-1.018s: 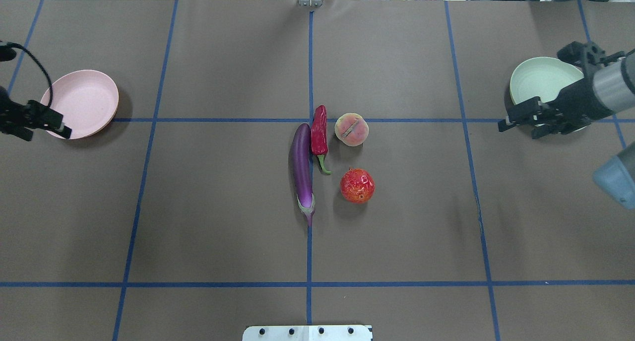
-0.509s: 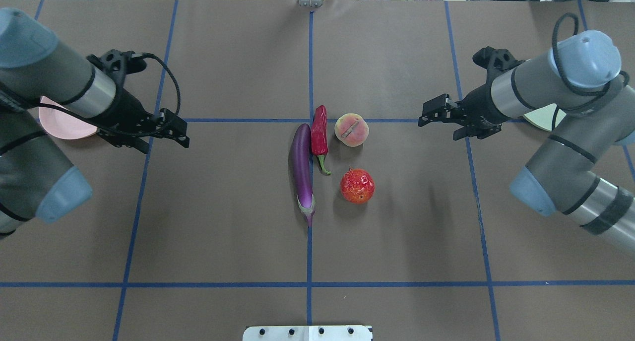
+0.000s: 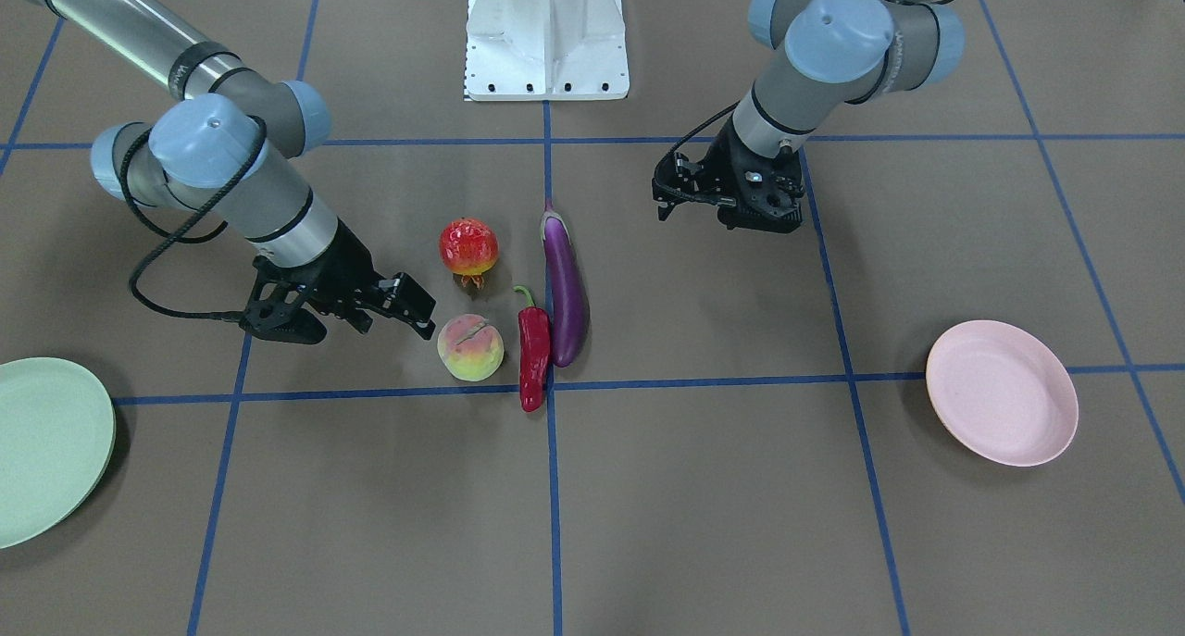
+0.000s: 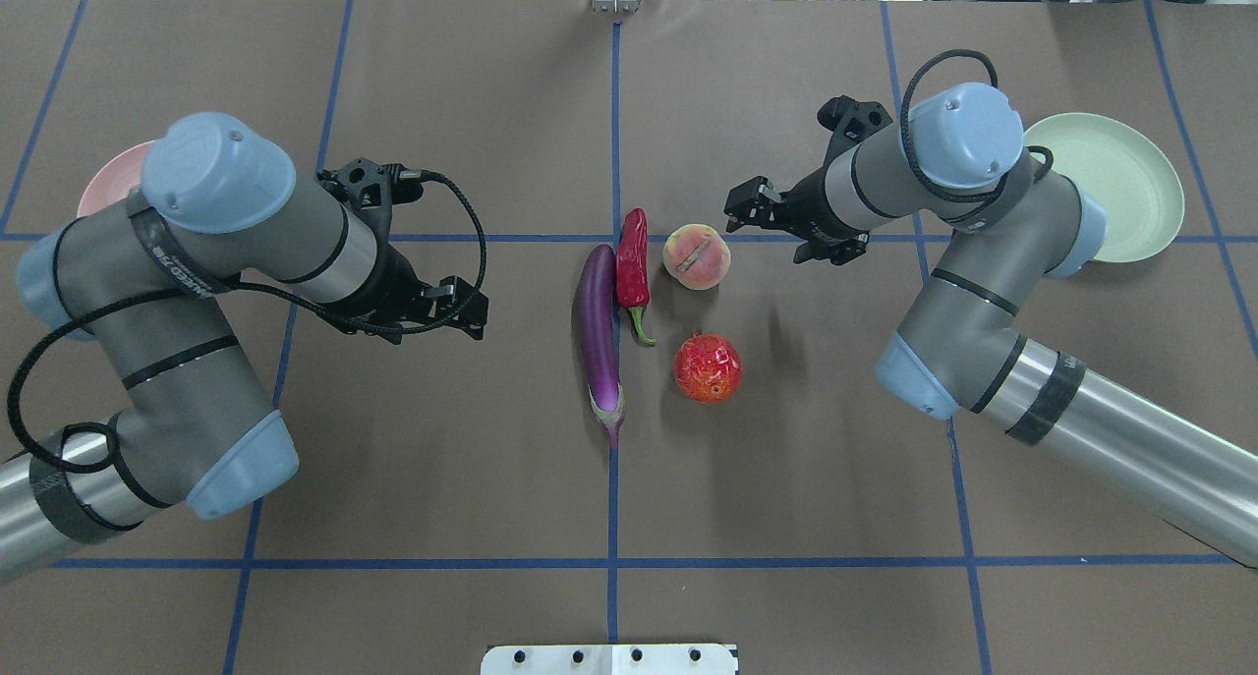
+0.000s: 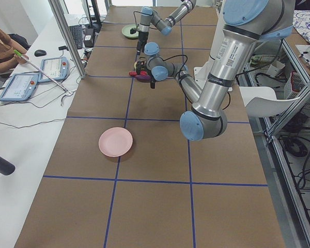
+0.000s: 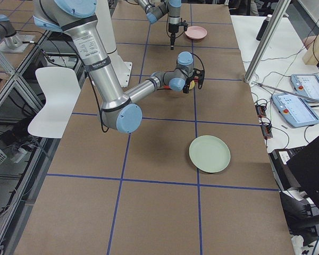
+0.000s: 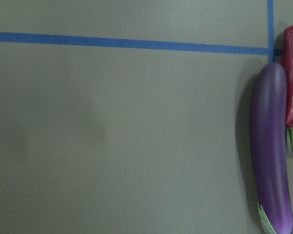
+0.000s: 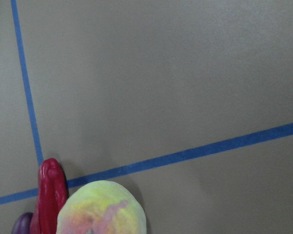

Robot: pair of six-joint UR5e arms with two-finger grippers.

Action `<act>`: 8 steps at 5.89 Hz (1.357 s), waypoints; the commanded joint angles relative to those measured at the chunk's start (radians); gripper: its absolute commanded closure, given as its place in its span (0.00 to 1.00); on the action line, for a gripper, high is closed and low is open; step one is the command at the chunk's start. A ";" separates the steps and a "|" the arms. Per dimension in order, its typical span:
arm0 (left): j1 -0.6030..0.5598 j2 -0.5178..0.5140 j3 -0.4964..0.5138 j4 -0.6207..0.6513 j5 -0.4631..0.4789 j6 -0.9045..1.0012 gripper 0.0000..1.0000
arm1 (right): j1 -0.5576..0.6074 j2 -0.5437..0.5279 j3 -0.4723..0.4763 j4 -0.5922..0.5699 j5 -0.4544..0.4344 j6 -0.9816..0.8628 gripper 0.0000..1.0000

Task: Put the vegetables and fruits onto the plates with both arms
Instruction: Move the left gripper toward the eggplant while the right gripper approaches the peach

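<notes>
The fruit will go onto the green plate (image 3: 50, 451), so I next need to pick up the peach (image 3: 470, 347) by its rounded sides with my right gripper.
The purple eggplant (image 4: 598, 336), red chili (image 4: 632, 272), peach (image 4: 696, 256) and pomegranate (image 4: 707, 367) lie together at the table's middle. My left gripper (image 4: 479, 311) is open and empty, hovering left of the eggplant with a clear gap. My right gripper (image 4: 735, 210) is open and empty, just right of the peach and not touching it. In the front view the right gripper (image 3: 424, 314) is beside the peach (image 3: 470, 347). The left gripper (image 3: 668, 201) is left of the eggplant (image 3: 565, 289). The pink plate (image 3: 1003, 392) and the green plate (image 4: 1120, 198) are empty.
The pink plate (image 4: 103, 179) is mostly hidden behind my left arm in the overhead view. The white base block (image 3: 546, 34) stands at the robot's side of the table. Blue tape lines (image 4: 613, 115) cross the brown table.
Both arms have swung inward from the plates toward the middle. The left gripper is now near the eggplant and the right gripper near the peach. The produce has not moved.
</notes>
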 commanded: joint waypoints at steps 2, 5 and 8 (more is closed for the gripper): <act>0.043 -0.032 0.029 0.003 0.054 -0.018 0.00 | -0.050 0.038 -0.029 0.007 -0.106 0.141 0.00; 0.043 -0.033 0.028 0.005 0.054 -0.034 0.00 | -0.086 0.052 -0.032 0.007 -0.151 0.178 0.00; 0.055 -0.050 0.049 0.006 0.054 -0.037 0.00 | -0.106 0.092 -0.078 0.007 -0.172 0.198 0.00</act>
